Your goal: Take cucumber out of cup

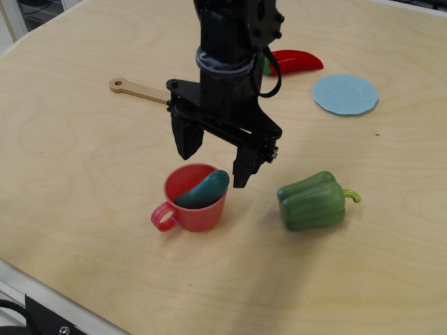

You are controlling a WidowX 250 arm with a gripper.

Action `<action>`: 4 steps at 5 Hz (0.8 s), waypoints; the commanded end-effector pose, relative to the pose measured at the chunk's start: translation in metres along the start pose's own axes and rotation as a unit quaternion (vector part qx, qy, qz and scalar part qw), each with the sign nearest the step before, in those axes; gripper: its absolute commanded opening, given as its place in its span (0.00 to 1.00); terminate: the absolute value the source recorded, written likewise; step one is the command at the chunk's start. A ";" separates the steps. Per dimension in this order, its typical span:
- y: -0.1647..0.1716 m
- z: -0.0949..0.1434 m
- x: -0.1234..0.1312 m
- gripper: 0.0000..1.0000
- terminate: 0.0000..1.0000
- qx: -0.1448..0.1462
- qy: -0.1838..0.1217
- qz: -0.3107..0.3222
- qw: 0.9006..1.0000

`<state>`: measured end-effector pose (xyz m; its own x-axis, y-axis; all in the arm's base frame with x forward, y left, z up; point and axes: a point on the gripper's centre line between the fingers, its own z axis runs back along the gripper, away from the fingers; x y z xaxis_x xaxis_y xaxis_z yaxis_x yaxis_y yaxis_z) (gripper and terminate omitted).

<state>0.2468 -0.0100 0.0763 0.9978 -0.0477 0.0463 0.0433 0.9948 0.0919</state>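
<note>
I should next use my gripper to pick up the cucumber by its end resting on the cup's rim [221, 179], so that it comes out of the red cup [192, 209].
A small red cup [192, 209] with a loop handle on its left stands on the wooden table. A dark teal-green cucumber [204, 190] lies tilted inside it, its upper end resting on the right rim. My gripper [213, 165] is open and empty, directly above the cup. Its left finger hangs over the cup's back-left rim. Its right finger [242, 171] is just right of the cucumber's upper end. I cannot tell whether a finger touches the cup or the cucumber.
A green bell pepper [312, 201] sits to the right of the cup. A light-blue plate [345, 94] and a red chili pepper [297, 61] lie at the back right. A wooden spatula [140, 90] lies at the back left, partly behind the arm.
</note>
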 end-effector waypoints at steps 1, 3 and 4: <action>0.001 -0.008 -0.004 1.00 0.00 0.011 0.012 0.008 1.000; 0.004 -0.018 0.004 1.00 0.00 0.020 0.023 0.015 0.999; 0.003 -0.016 0.002 1.00 0.00 0.017 0.020 0.020 0.999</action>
<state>0.2439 -0.0085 0.0500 0.9995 -0.0043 -0.0321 0.0084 0.9915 0.1299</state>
